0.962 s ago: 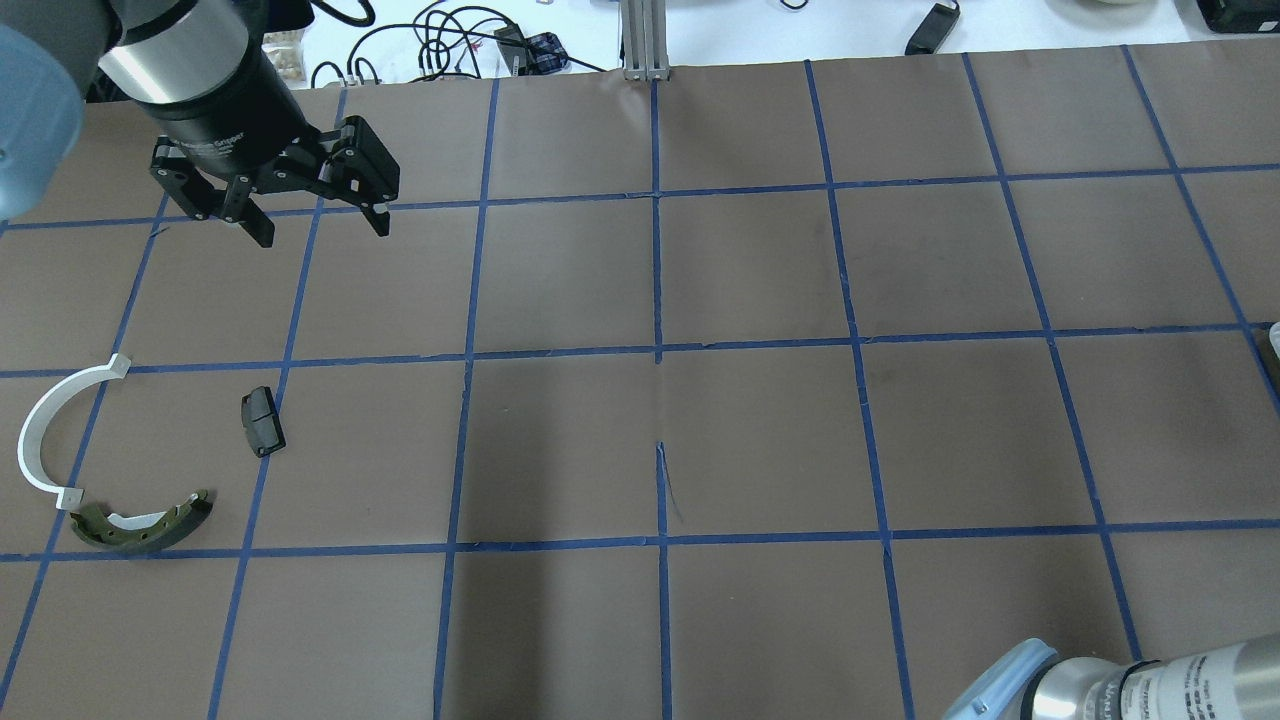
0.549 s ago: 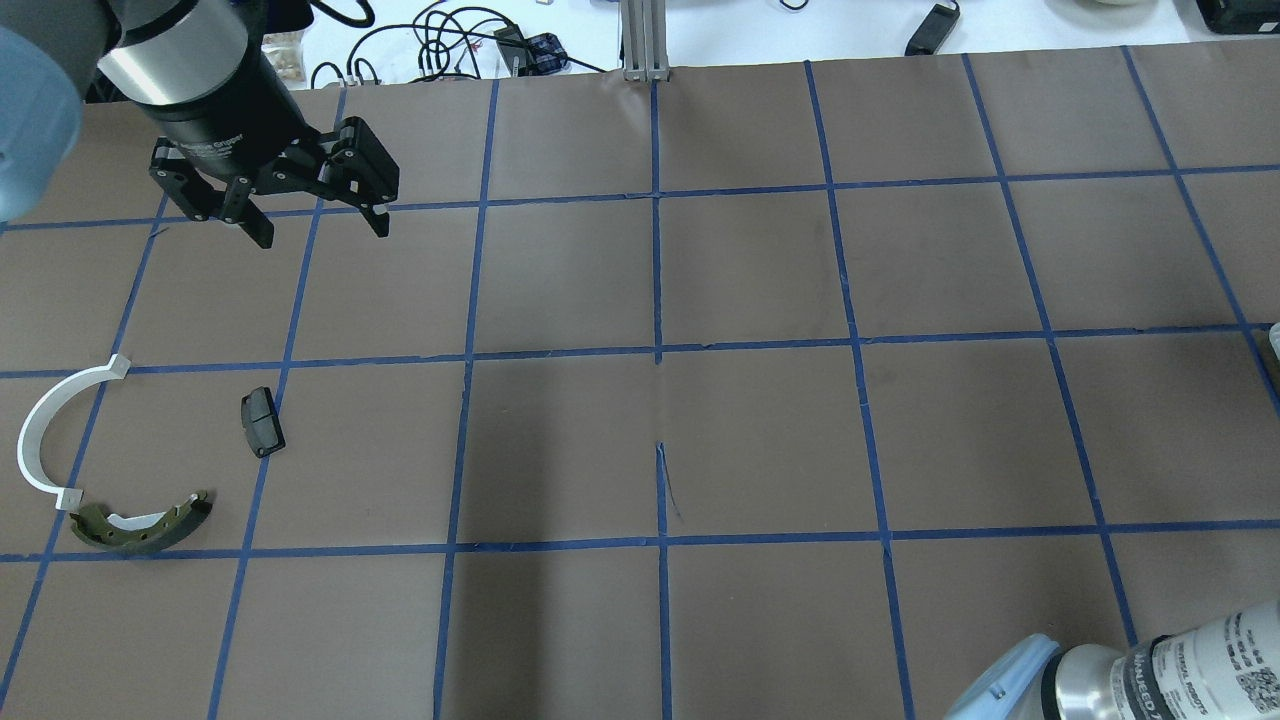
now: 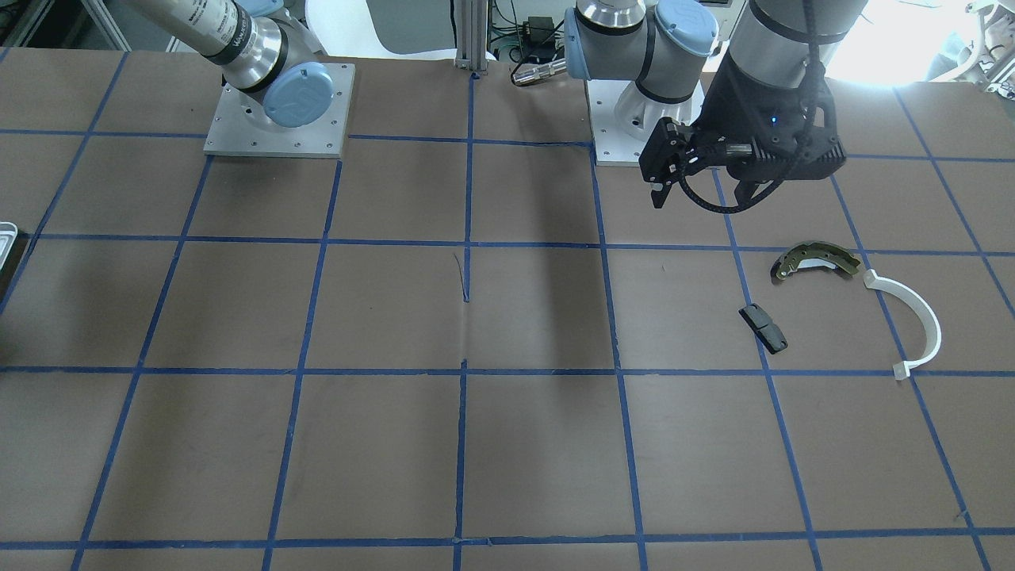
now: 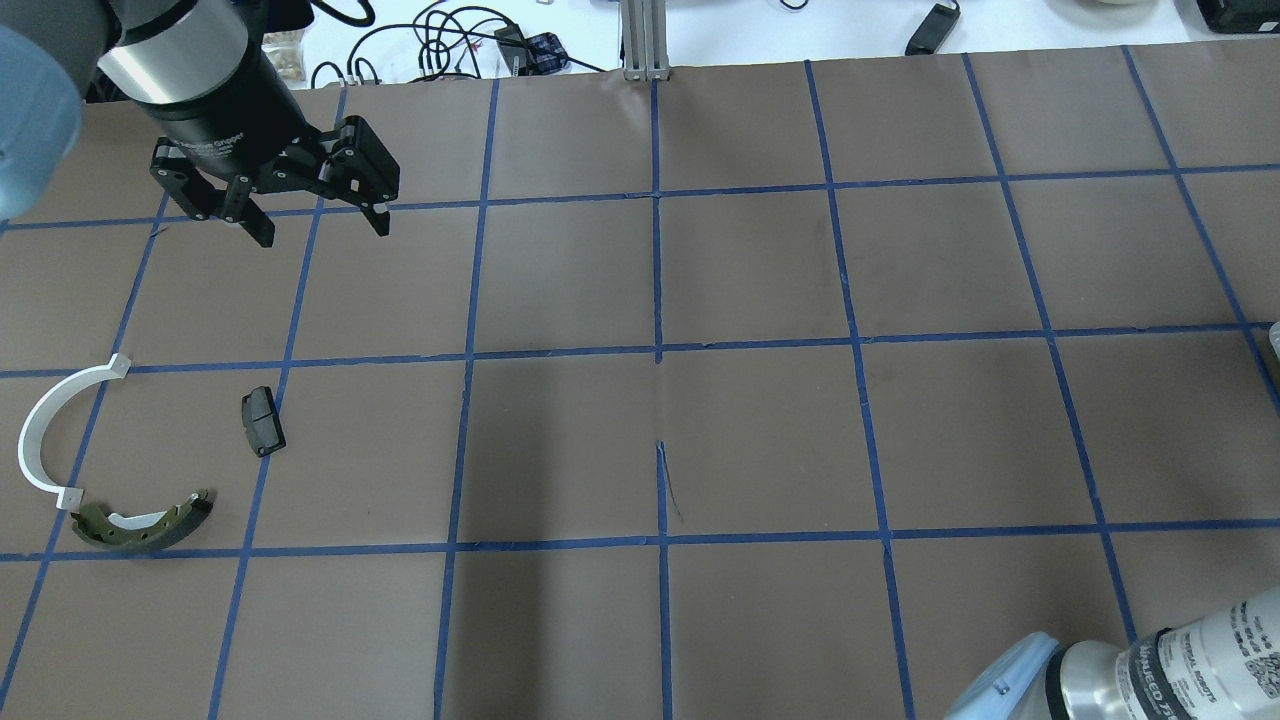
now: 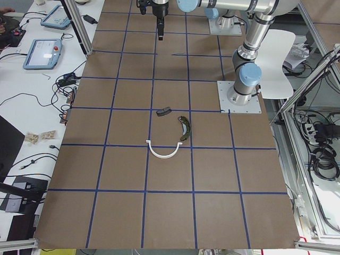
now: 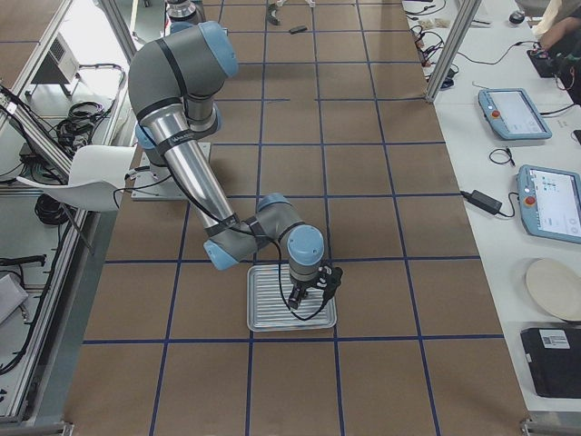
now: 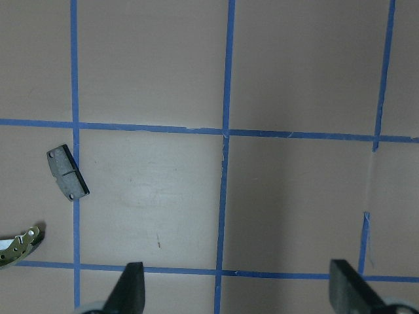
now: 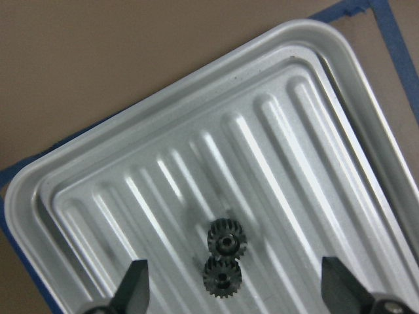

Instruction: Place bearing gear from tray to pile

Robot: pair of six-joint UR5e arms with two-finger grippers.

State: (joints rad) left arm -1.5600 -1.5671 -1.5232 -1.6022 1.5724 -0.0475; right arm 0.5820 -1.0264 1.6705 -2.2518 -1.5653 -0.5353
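Note:
The right gripper takes hold of the small black gear by its toothed rim [image 8: 222, 278] next, to move a bearing gear out of the tray.
Two small black bearing gears [image 8: 227, 241] lie side by side on the ribbed silvery tray [image 8: 275, 163]. My right gripper [image 8: 229, 294] hangs open just above them, one finger on each side; the exterior right view shows it [image 6: 309, 292] over the tray [image 6: 268, 313]. The pile lies on the left side: an olive brake shoe [image 4: 140, 525], a black pad [image 4: 262, 421] and a white arc [image 4: 45, 430]. My left gripper [image 4: 322, 232] is open and empty, raised beyond the pile.
Brown paper with a blue tape grid covers the table. Only the tray's edge [image 3: 6, 238] shows in the front-facing view. An aluminium post [image 4: 645, 40] stands at the far edge. Both arm bases [image 3: 277, 119] are bolted at the robot's side.
The right arm's wrist has shifted to the right at the bottom corner of the overhead view. The left gripper and the pile have not moved.

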